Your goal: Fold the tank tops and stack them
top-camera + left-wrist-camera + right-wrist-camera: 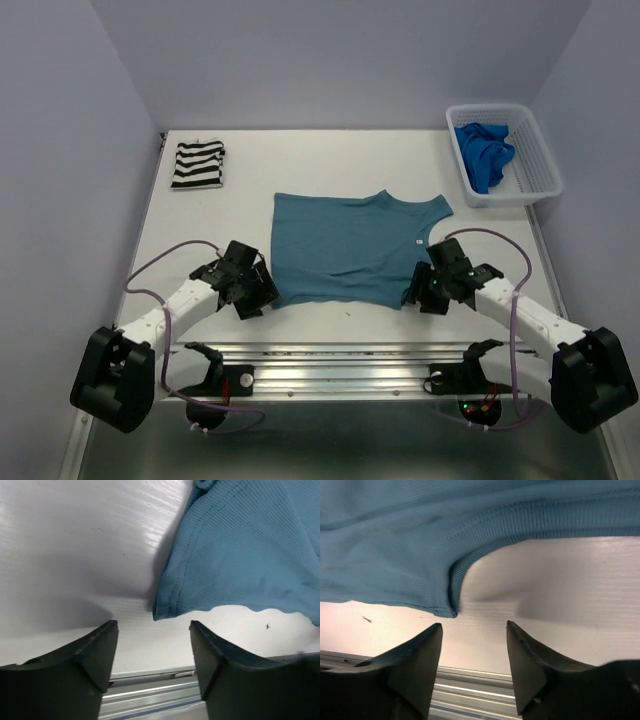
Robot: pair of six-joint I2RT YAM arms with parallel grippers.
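Note:
The teal tank top should be folded with its near edge over the rest, so my left gripper will grab it next by its near hemmed corner (278,303) (164,609).
The teal tank top (345,245) lies spread flat in the middle of the table. It also shows in the left wrist view (250,550) and the right wrist view (420,545). The striped tank top (197,165) lies folded at the back left. The royal blue tank top (484,152) is bunched in the white basket (535,165). My left gripper (262,296) is open and empty beside the teal top's near left corner (162,611). My right gripper (418,296) is open and empty beside the near right corner (445,611).
The white lattice basket stands at the back right corner. A metal rail (340,365) runs along the table's near edge, just in front of both grippers. Purple cables (165,265) loop off both arms.

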